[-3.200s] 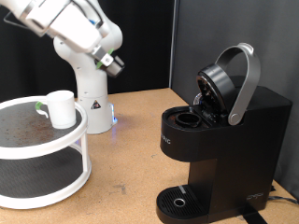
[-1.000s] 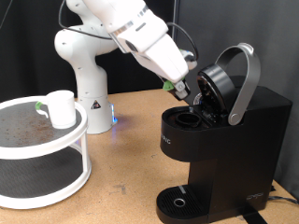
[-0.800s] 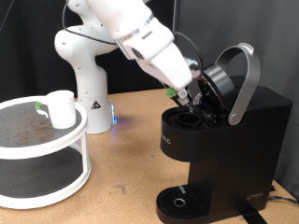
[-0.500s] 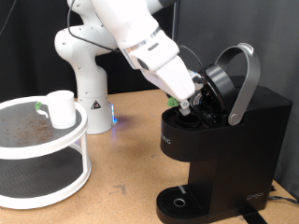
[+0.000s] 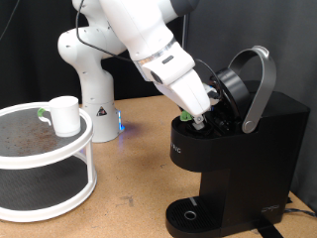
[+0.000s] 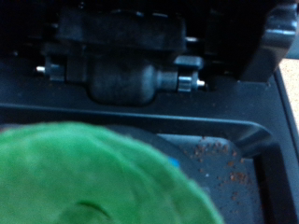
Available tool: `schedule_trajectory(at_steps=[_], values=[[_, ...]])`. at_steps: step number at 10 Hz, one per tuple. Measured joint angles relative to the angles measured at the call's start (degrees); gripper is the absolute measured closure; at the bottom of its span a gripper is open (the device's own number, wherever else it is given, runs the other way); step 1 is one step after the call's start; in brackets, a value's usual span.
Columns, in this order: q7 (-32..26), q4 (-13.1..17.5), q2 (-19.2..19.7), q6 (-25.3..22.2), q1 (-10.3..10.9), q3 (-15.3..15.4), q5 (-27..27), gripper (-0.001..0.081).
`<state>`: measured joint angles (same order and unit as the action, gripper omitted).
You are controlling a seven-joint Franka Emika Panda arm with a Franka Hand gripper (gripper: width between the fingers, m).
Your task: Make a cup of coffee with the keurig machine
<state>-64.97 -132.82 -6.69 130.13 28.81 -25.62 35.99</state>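
Note:
The green pod (image 6: 93, 177) sits level with the rim of the open pod chamber and would stay in, so it is time for my gripper to open now.
The black keurig machine (image 5: 243, 159) stands at the exterior view's right with its lid (image 5: 241, 84) and silver handle raised. My gripper (image 5: 201, 118) is down at the open pod chamber, shut on a small pod with a green top (image 5: 196, 122). In the wrist view the blurred green pod top (image 6: 93, 177) fills the near field, with the machine's black interior (image 6: 140, 65) just beyond it. The white cup (image 5: 64, 115) stands on the top tier of a round white stand (image 5: 54, 178) at the exterior view's left, far from the gripper.
The white robot arm base (image 5: 94, 94) with a blue light stands behind the stand. The machine's round drip base (image 5: 188, 213) holds nothing. A bare wooden tabletop (image 5: 134, 169) lies between stand and machine. A cable runs off at the lower right.
My arm has swung from above the stand across to the machine and lowered the green-topped pod to the open chamber. The cup and the machine have not moved.

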Motion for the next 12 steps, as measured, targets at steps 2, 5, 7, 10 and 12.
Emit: schedule_trajectory(at_steps=[2,5,7,10,12], values=[[1.04,0.17,0.52,0.26,0.00,0.44,-0.85,0.0337],[2.00,0.25,0.96,0.50,0.00,0.80,-1.10,0.0332],[2.00,0.25,1.05,0.53,-0.01,0.80,-1.01,0.0164],[1.59,0.30,1.06,0.54,-0.01,0.80,-0.07,0.0009],[0.60,0.62,1.04,-0.05,-0.04,0.67,1.32,0.0000]])
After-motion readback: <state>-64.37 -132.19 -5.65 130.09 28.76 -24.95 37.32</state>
